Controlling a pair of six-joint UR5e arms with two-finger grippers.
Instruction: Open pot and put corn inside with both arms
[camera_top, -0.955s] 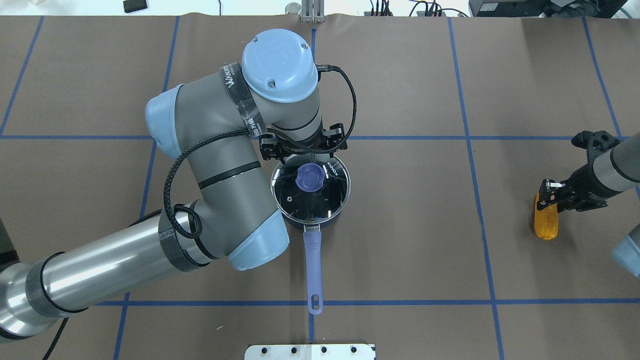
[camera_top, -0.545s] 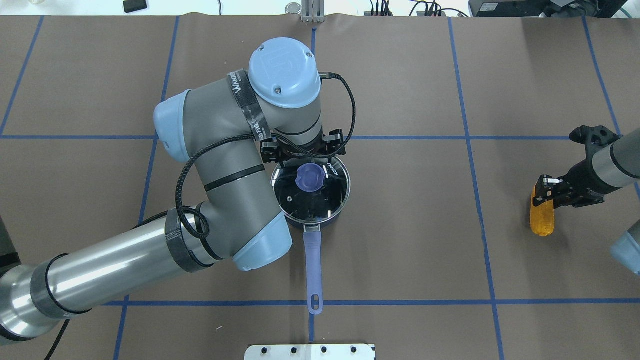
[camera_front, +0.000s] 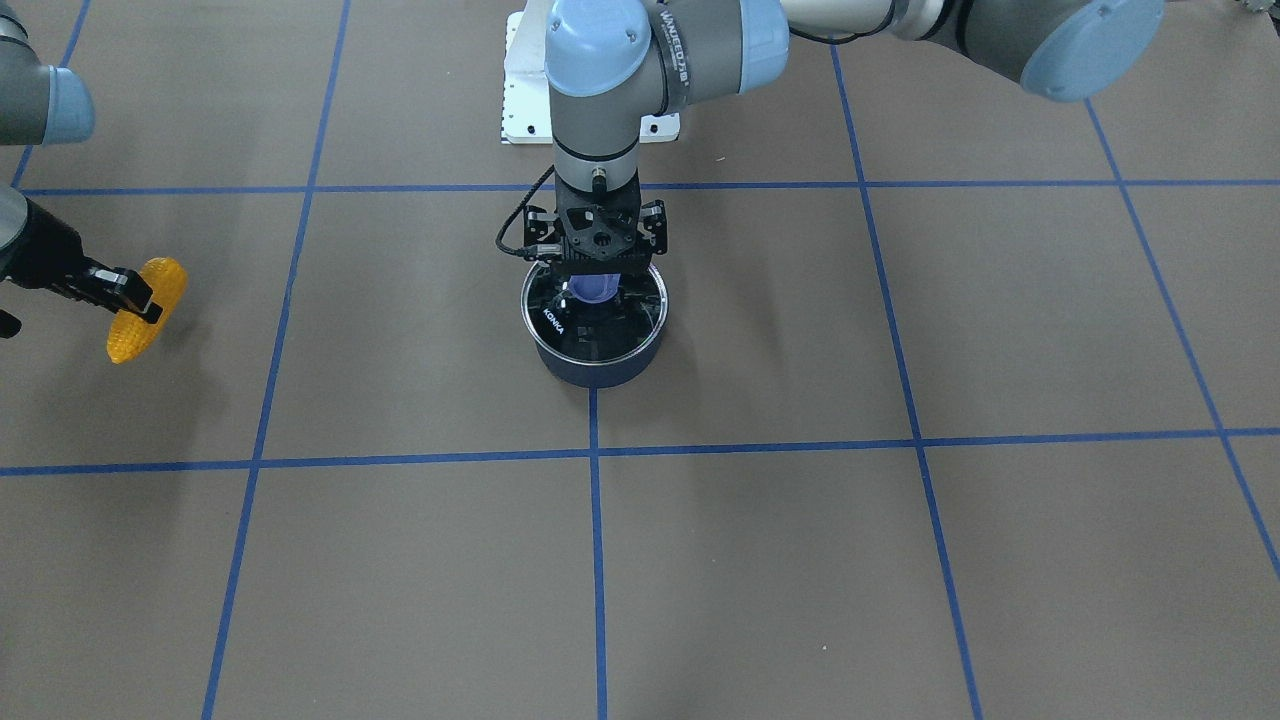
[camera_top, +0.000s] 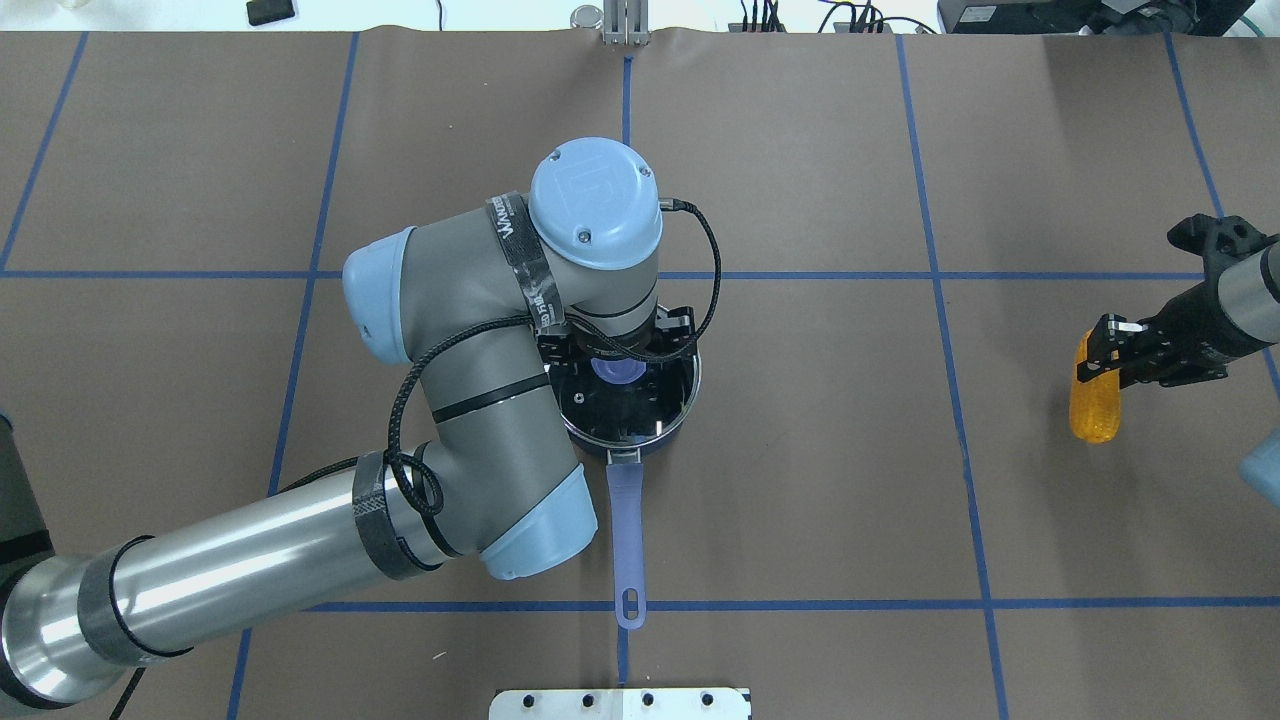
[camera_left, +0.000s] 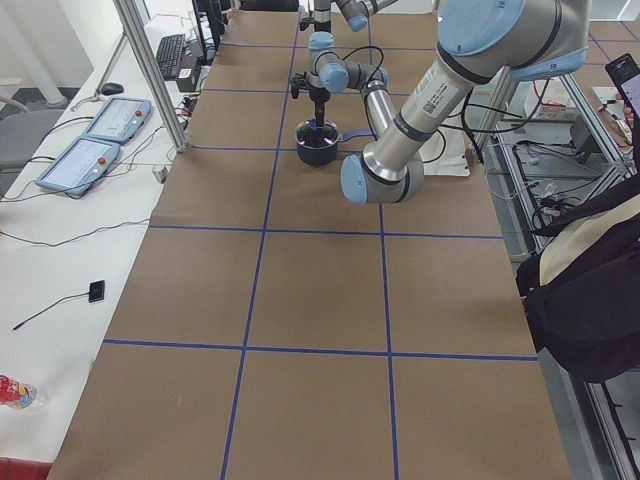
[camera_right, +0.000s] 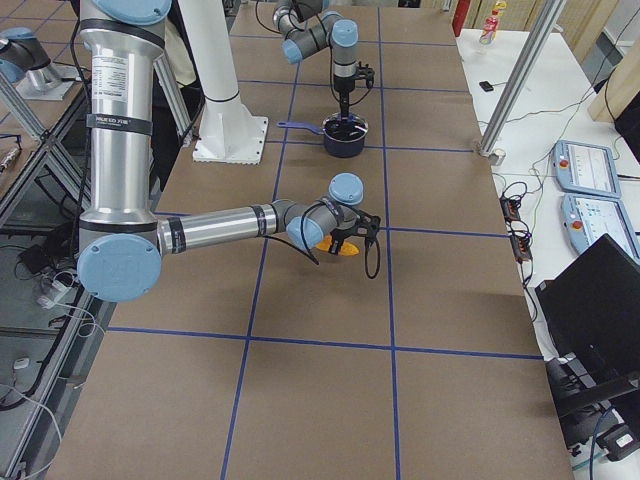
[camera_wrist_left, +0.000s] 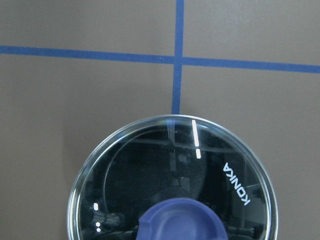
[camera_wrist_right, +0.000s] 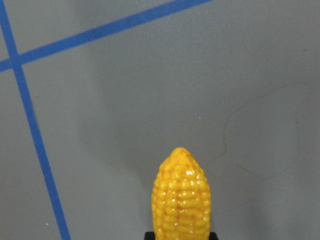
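Observation:
My left gripper is to grab the glass lid by its blue knob (camera_front: 594, 288) next, to open the pot (camera_front: 594, 360).
The navy pot (camera_top: 672, 425) stands at the table's middle with its glass lid (camera_wrist_left: 150, 170) on and its periwinkle handle (camera_top: 626, 540) pointing toward the robot. My left gripper (camera_front: 597, 283) hangs straight down over the lid, open, with its fingers either side of the blue knob (camera_front: 594, 288). The knob also shows at the bottom of the left wrist view (camera_wrist_left: 182, 220). My right gripper (camera_top: 1108, 358) is shut on the middle of the orange-yellow corn (camera_top: 1094, 415), far to the right and a little above the table. The corn also shows in the right wrist view (camera_wrist_right: 181, 200).
A white mounting plate (camera_top: 620, 703) sits at the table's near edge in line with the pot handle. Blue tape lines (camera_top: 940, 275) divide the brown table cover into squares. Control pendants and cables lie on side benches (camera_left: 90, 140).
My left gripper has come down around the lid knob. My right gripper has carried the corn slightly up and away.

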